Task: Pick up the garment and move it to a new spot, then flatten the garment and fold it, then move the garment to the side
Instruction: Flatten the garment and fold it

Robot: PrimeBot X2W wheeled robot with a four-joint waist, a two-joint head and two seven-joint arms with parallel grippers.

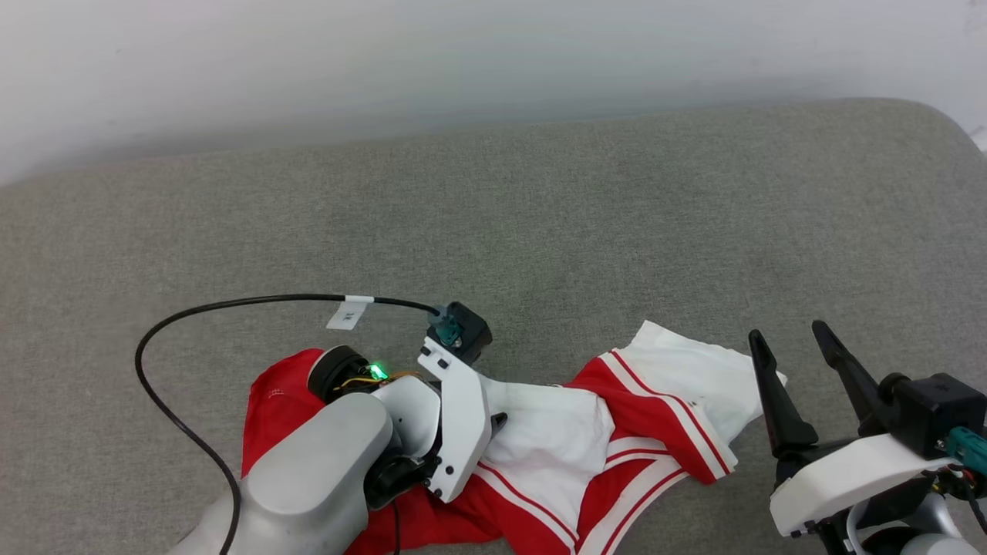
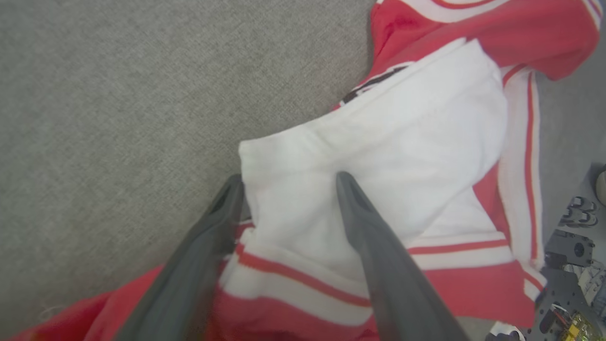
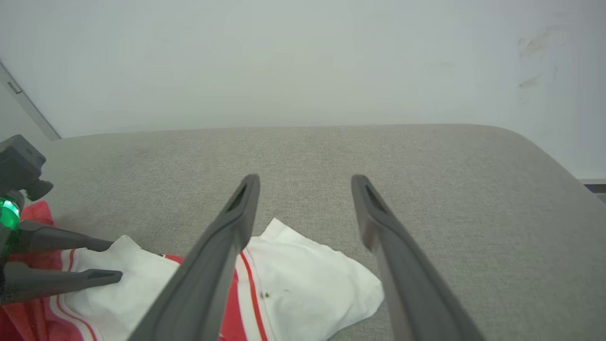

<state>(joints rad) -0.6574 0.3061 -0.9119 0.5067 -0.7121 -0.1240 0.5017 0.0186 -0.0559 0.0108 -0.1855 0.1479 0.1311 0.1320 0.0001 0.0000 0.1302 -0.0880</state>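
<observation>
The left gripper grabs the garment's white sleeve by the sleeve's edge [image 1: 529, 389] next, to flatten the crumpled garment on the grey table [image 1: 592, 240].
The garment [image 1: 663, 416] lies crumpled on the grey cushion, red with white sleeves and red-and-white striped trim. A sliver of black lettering shows in the left wrist view. My left gripper [image 2: 289, 179] points down onto it, open, its two fingers astride a white fold of the garment [image 2: 416, 142]. From the head view the wrist hides most of that gripper; one fingertip [image 1: 500, 420] peeks out. My right gripper [image 1: 785, 331] stands open just right of the white sleeve, with nothing between its fingers. In the right wrist view the right gripper [image 3: 305, 179] hovers over the sleeve [image 3: 303, 289], with the left gripper [image 3: 106, 259] at the far left.
The grey cushioned surface [image 1: 540, 216] stretches wide beyond the garment to a pale wall [image 1: 463, 62]. Its far right corner [image 1: 925, 116] is rounded. A black cable [image 1: 231, 302] loops from my left wrist over the cushion. Parts of my base [image 2: 568, 284] show past the cushion's edge.
</observation>
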